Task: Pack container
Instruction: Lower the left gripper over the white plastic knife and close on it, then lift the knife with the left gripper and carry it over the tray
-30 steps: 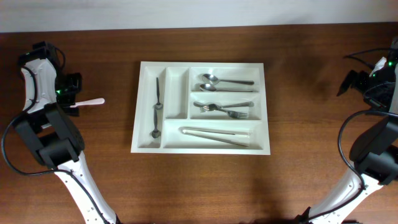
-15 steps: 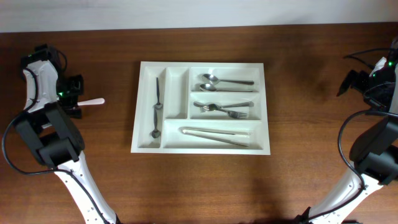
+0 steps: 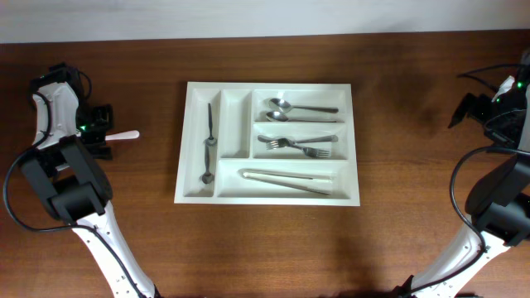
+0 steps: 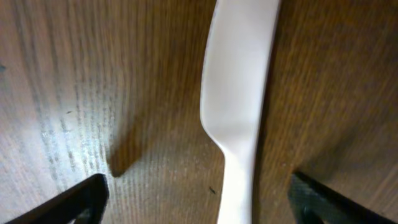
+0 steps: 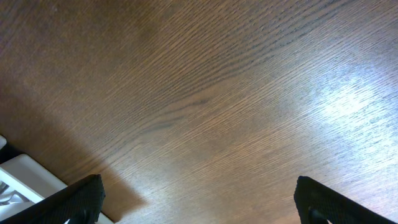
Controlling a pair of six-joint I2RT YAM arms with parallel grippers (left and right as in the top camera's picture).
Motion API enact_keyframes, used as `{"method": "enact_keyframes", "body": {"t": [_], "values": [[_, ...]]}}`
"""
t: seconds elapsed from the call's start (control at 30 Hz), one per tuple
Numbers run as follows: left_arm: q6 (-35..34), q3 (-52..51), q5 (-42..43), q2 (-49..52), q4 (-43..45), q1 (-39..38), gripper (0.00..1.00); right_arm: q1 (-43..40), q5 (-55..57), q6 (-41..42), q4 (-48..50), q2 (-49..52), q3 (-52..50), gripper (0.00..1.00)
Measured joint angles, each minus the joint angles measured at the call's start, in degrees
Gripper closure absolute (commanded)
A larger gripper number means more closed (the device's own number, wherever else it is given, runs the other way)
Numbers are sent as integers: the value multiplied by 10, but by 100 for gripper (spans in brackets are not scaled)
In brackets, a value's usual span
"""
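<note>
My left gripper's fingers nearly meet their shadows, and the utensil's handle [image 3: 108,137] is between them. I should close my left gripper now. Closing now would hold the utensil's handle.
The white five-compartment container [image 3: 358,145] sits mid-table. It holds two small spoons [image 3: 209,142] in the far-left upright slot, spoons [image 3: 300,110], forks [image 3: 300,146] and long knives [image 3: 286,179] in the long slots. A white plastic utensil [image 3: 126,135] lies on the wood left of it. My left gripper [image 3: 101,132] is open and straddles the utensil's handle. In the left wrist view the utensil [image 4: 239,93] lies between the fingers [image 4: 81,199], untouched. My right gripper [image 3: 460,110] is open and empty at the far right.
The second upright slot [image 3: 236,124] holds nothing. The right wrist view shows bare wood between the fingertips [image 5: 84,198] and a corner of the container [image 5: 25,177] at lower left. The table's back edge meets a pale wall.
My left gripper has shifted slightly toward the front, settling over the white utensil's handle. The utensil, the container and the right arm have not moved.
</note>
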Motion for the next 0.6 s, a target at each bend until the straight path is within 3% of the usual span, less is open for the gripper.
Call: {"method": "enact_keyframes", "body": {"t": [0.27,0.43,0.6], "values": [[-3,-4,4,0,0,0,89,0,0,0,0,0,0,1],[-2,-4,4,0,-1,0,98,0,0,0,0,0,0,1],[11,-4,4,0,-1,0,98,0,0,0,0,0,0,1]]}}
